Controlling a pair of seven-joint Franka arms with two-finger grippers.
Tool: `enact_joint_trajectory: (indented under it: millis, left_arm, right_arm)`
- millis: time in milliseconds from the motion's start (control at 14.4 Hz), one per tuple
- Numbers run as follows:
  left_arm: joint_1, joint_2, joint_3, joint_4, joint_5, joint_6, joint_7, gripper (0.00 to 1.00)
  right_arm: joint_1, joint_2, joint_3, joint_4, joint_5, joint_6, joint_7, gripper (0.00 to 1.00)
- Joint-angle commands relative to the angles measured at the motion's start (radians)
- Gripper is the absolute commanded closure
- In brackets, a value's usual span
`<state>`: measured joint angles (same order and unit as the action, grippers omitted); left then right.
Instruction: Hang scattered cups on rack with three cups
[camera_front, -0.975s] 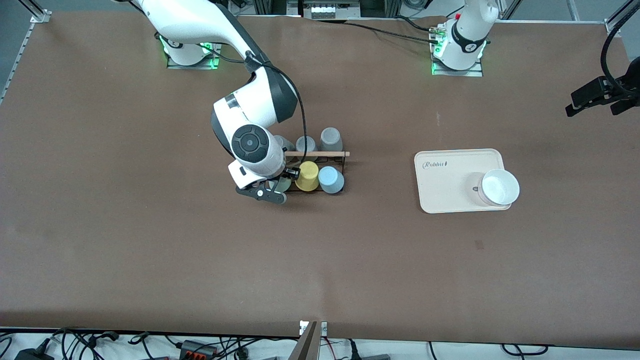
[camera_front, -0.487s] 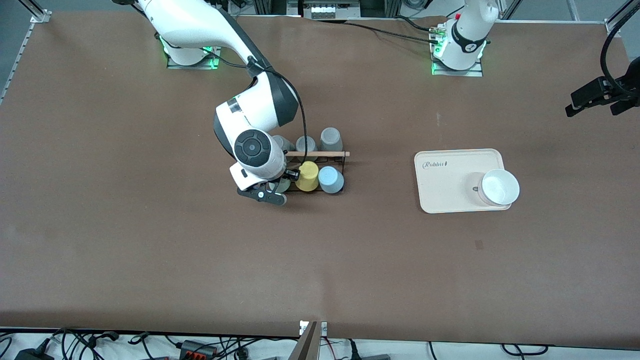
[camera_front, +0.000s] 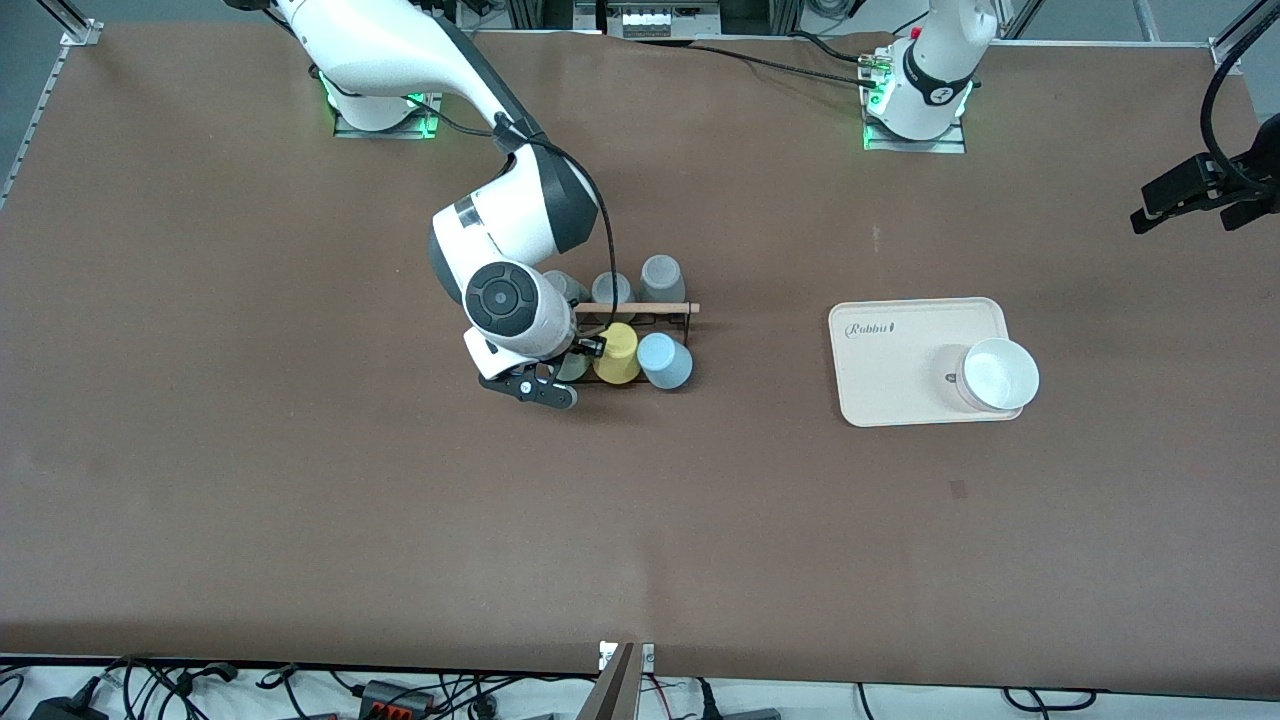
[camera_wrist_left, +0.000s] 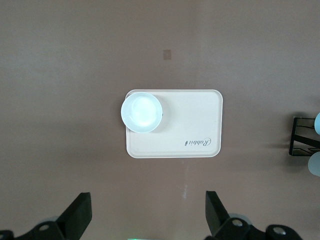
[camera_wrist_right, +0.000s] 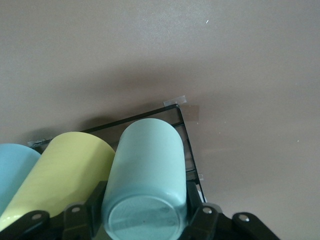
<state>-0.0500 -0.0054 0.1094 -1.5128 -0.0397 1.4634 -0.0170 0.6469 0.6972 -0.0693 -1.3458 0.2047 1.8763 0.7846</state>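
The right gripper should open now, because the mint cup's far end is lying on the black wire rack beside the yellow cup.
The black wire rack, with a wooden rod along its top, stands mid-table. My right gripper is shut on the pale mint cup at the rack's end toward the right arm's base. In the right wrist view the fingers clamp the mint cup near its base, and it lies tilted over the rack frame beside the yellow cup. The light blue cup sits on the rack past the yellow cup. The left gripper waits open, high above the table.
Three grey cups fill the rack's row farther from the front camera. A beige tray with a white mug lies toward the left arm's end. The left wrist view shows that tray and mug below.
My right gripper has edged the mint cup slightly closer to the yellow cup on the rack. The left arm has not moved.
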Motion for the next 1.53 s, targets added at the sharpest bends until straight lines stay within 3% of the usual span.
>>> enact_joint_trajectory:
  millis: [0, 70, 139, 557, 835, 1184, 1462]
  left_arm:
    - [0.002, -0.001, -0.001, 0.000, -0.016, 0.006, 0.011, 0.00]
    - [0.002, -0.001, -0.001, 0.000, -0.016, 0.006, 0.011, 0.00]
    - [0.002, -0.001, -0.001, 0.000, -0.016, 0.006, 0.011, 0.00]
    - [0.002, -0.001, -0.001, 0.000, -0.016, 0.006, 0.011, 0.00]
    - [0.002, 0.001, -0.001, 0.000, -0.016, 0.006, 0.011, 0.00]
    - [-0.004, 0.001, -0.001, 0.005, -0.016, 0.008, 0.003, 0.00]
    - [-0.010, 0.013, -0.005, 0.019, -0.017, 0.002, 0.003, 0.00]
  right_arm:
    - [-0.004, 0.010, 0.003, 0.022, 0.021, -0.003, 0.004, 0.74]
    - [-0.006, 0.011, 0.000, 0.023, 0.024, -0.003, 0.008, 0.24]
    - [-0.006, 0.008, -0.001, 0.025, 0.024, -0.003, 0.016, 0.00]
    - [-0.030, -0.050, -0.052, 0.088, 0.018, -0.037, 0.007, 0.00]
    - [-0.044, -0.094, -0.142, 0.108, -0.068, -0.054, -0.095, 0.00]
    - [-0.072, -0.152, -0.320, 0.111, -0.079, -0.138, -0.413, 0.00]
    - [-0.092, -0.202, -0.376, 0.109, -0.076, -0.163, -0.476, 0.00]
